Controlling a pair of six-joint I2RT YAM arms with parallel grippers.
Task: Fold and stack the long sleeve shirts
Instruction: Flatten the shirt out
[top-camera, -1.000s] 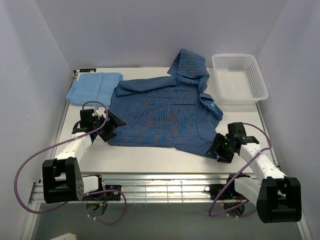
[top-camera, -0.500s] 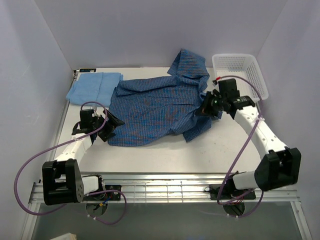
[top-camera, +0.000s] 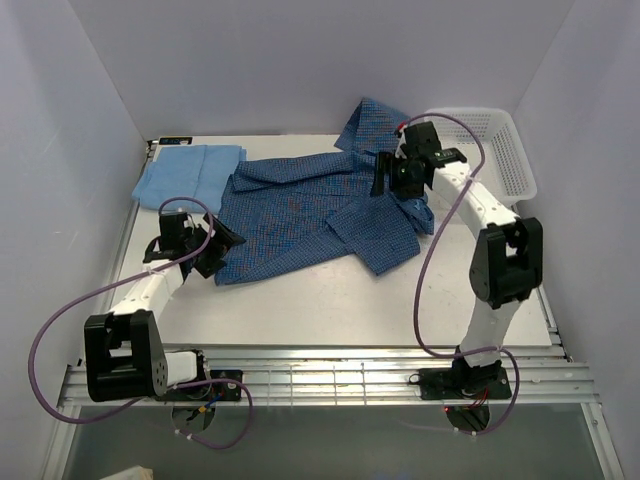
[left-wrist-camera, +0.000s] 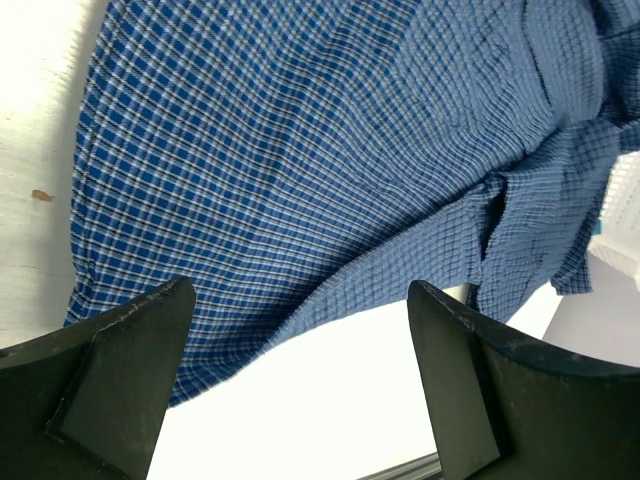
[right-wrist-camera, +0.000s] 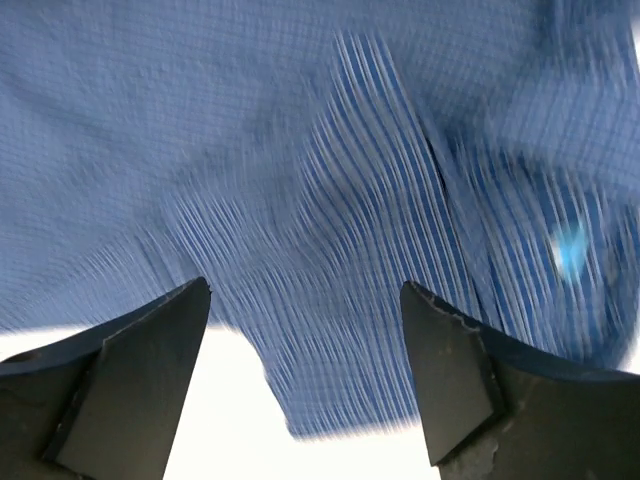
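The left gripper should next take the checked shirt (top-camera: 310, 215) by its near corner, so that the folded-back part can be pulled out flat for folding.
The dark blue checked shirt (top-camera: 310, 215) lies spread on the white table (top-camera: 300, 310), with its lower right part folded back over itself (top-camera: 385, 238). It fills the left wrist view (left-wrist-camera: 300, 150) and, blurred, the right wrist view (right-wrist-camera: 300, 180). The plain light blue shirt (top-camera: 188, 175) lies folded at the back left. My left gripper (top-camera: 222, 243) is open and empty at the checked shirt's left lower edge (left-wrist-camera: 300, 300). My right gripper (top-camera: 381, 176) is open and empty above the shirt's upper right, near the collar (right-wrist-camera: 305, 290).
A white plastic mesh basket (top-camera: 500, 160) stands at the back right, partly behind my right arm. Grey walls close in the table on three sides. A metal rail (top-camera: 320, 375) runs along the near edge.
My right gripper has carried the checked shirt's lower right corner up and to the back left, folding it over, and its jaws now stand apart and empty. The left gripper has barely moved.
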